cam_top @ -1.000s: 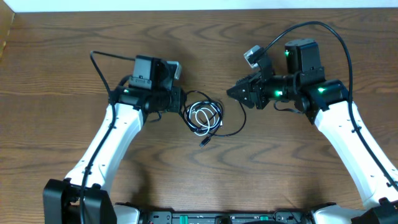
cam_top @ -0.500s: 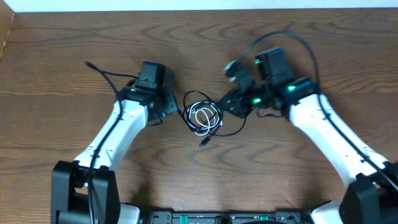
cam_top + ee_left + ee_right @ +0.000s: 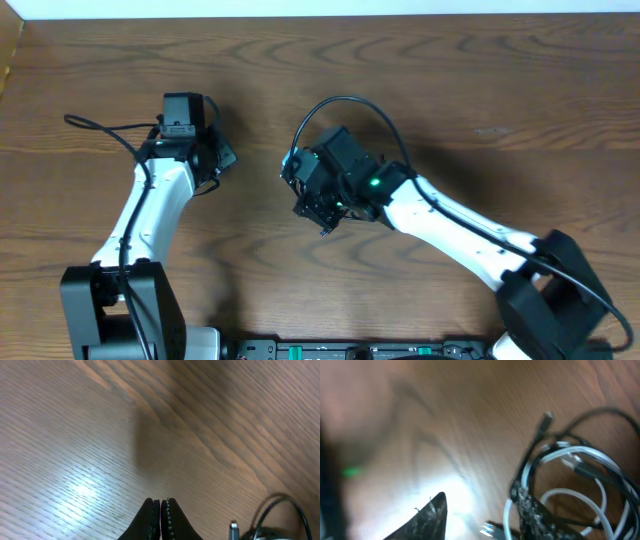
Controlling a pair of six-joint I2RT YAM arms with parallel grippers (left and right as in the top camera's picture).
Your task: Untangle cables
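The right gripper grabs the tangle by its edge [image 3: 328,228] [image 3: 506,526] beside the plug next, which leaves the other loops free for the left gripper to untangle.
The cables lie in a tangle at the table's middle. In the overhead view my right gripper [image 3: 318,205] covers nearly all of it, leaving only a black plug end [image 3: 327,232] showing. The right wrist view shows white loops [image 3: 580,455] wound with black cord [image 3: 600,415]. There my right gripper [image 3: 482,495] is open, one finger [image 3: 530,510] in the tangle's edge, a plug [image 3: 490,529] between the jaws. My left gripper [image 3: 222,155] is shut and empty, well left of the tangle. The left wrist view shows its closed jaws [image 3: 161,502] over bare wood, with black cord [image 3: 272,510] at the lower right.
The wooden table [image 3: 480,90] stretches around both arms. A thick black robot wire [image 3: 345,105] arcs over the right arm, and another [image 3: 100,125] trails left of the left arm. The table's far edge runs along the top.
My right arm has swung left and down over the tangle, hiding it from overhead. My left arm has drawn back to the left, away from the cables, jaws now shut.
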